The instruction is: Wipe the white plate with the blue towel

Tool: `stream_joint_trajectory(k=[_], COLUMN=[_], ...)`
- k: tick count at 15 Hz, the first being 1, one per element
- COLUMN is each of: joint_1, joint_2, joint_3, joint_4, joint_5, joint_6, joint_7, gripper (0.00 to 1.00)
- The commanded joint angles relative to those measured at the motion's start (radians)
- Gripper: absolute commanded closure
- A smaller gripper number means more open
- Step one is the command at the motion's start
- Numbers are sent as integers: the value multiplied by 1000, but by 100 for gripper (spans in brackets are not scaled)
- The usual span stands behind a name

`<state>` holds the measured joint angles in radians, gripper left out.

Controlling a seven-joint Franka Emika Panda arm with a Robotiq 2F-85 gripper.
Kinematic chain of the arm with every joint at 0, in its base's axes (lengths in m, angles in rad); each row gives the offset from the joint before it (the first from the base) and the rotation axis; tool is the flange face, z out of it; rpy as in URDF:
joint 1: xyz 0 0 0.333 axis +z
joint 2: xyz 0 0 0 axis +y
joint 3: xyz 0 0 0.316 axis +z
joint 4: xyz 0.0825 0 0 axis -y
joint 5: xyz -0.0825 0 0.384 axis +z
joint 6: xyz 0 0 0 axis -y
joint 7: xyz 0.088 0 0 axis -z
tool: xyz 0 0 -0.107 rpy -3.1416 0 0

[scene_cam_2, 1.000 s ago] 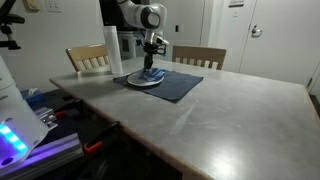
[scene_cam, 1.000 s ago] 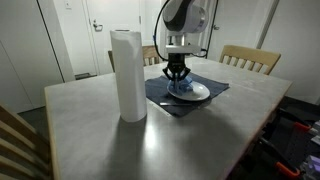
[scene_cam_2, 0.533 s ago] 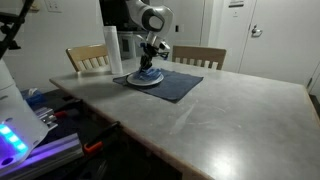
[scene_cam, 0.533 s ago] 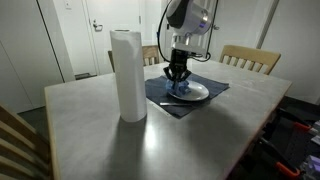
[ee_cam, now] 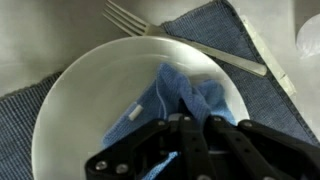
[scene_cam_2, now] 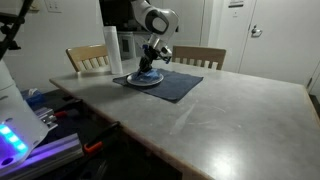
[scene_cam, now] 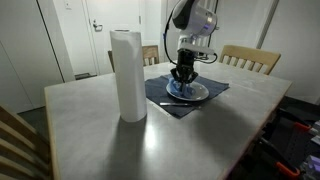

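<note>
The blue towel in my gripper's fingers is inside the plate's rim, so it is too early to release it. The towel should go about 16 cm first, off the plate toward the paper towel roll and onto the bare part of the placemat.
The white plate lies on a dark blue placemat and shows in both exterior views. The blue towel is bunched on the plate, with a white tag at its left edge. My gripper comes in from the bottom of the wrist view, shut on the blue towel and pressing it onto the plate. In an exterior view the gripper stands upright over the plate. In the exterior view from the opposite side it tilts over the plate.
A silver fork lies on the placemat just beyond the plate's rim. A tall paper towel roll stands on the grey table beside the placemat. Wooden chairs stand behind the table.
My gripper has slid sideways across the plate, dragging the blue towel with it. The arm now leans more in both exterior views.
</note>
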<state>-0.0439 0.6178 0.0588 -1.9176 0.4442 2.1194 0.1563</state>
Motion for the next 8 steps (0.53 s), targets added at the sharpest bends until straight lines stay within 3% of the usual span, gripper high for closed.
stream_joint_trajectory(k=[1,8], joint_1=[48,109], joint_2=[-13,-12], joint_3=[-52,-83], joint_4=[-27,-13], joint_5=[-71,-171], joint_6=[65,187], joint_7=[80,216], gripper=[98,98])
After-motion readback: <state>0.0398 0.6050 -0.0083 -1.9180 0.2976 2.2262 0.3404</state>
